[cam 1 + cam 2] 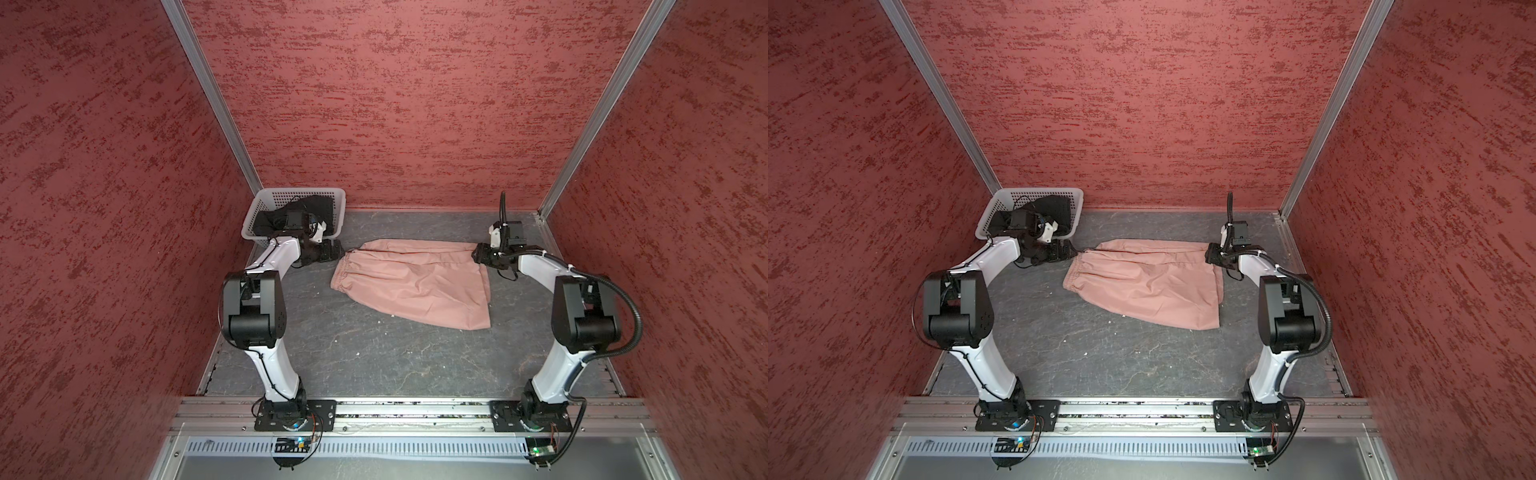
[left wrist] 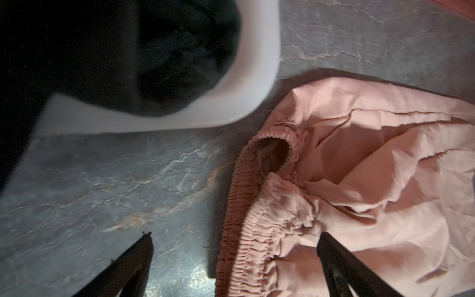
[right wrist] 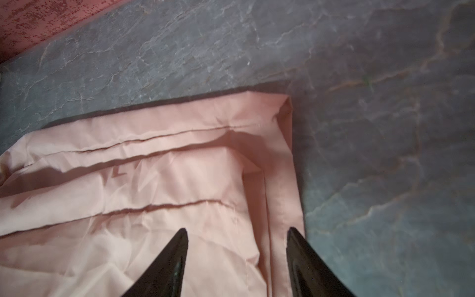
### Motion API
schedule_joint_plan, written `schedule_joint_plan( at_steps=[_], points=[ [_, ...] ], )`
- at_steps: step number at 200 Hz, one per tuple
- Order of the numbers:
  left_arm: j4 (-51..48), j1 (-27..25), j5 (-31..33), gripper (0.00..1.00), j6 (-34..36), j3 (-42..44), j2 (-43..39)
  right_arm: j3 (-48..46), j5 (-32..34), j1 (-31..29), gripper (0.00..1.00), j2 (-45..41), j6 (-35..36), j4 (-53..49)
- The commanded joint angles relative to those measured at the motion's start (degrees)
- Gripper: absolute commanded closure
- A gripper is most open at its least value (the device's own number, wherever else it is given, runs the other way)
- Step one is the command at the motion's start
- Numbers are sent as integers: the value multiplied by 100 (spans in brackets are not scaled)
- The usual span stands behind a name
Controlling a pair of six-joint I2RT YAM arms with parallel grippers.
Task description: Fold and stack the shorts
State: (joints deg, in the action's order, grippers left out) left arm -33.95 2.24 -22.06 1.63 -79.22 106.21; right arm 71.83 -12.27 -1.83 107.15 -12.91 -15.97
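My right gripper grabs the overlying leg of the pink shorts [image 1: 415, 282] by its far hem corner [image 1: 474, 264] next, to align both legs for folding.
The dusty pink shorts [image 1: 415, 282] [image 1: 1146, 282] lie spread flat on the grey table, gathered waistband to the left and leg hems to the right. My left gripper [image 1: 332, 251] [image 1: 1069, 251] is at the waistband's far corner. In the left wrist view it [image 2: 235, 235] is wide open, with the elastic band [image 2: 246, 231] lying between the fingers. My right gripper [image 1: 478, 253] [image 1: 1209, 253] hangs over the far hem corner. In the right wrist view it [image 3: 237, 229] is open above the hem [image 3: 280, 180]. The black shorts [image 1: 309, 208] [image 1: 1054, 208] [image 2: 180, 56] lie bunched in the basket.
The white perforated basket [image 1: 266, 208] [image 1: 1000, 208] [image 2: 257, 77] stands in the far left corner, just behind my left wrist. Red textured walls close in the table at the back and on both sides. Bare grey tabletop [image 1: 353, 353] lies in front of the pink shorts.
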Motion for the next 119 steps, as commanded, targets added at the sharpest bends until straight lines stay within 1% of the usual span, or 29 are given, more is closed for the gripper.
schedule_joint_plan(
  at_steps=[1,36,73,98,111,119],
  points=[
    [252,-21,-429,1,360,11,119,507,18,-2,40,297,355,141],
    [189,-6,-560,1,413,-3,287,853,-202,13,45,764,402,6],
    [171,9,-873,1,335,-3,304,704,-473,0,47,748,311,68],
    [142,-1,-1037,1,285,43,294,518,-498,-2,47,672,289,96],
    [200,-13,-1156,1,285,121,277,431,-497,0,51,653,254,176],
    [205,-21,-1162,1,285,143,280,443,-536,0,52,691,246,159]
  ],
)
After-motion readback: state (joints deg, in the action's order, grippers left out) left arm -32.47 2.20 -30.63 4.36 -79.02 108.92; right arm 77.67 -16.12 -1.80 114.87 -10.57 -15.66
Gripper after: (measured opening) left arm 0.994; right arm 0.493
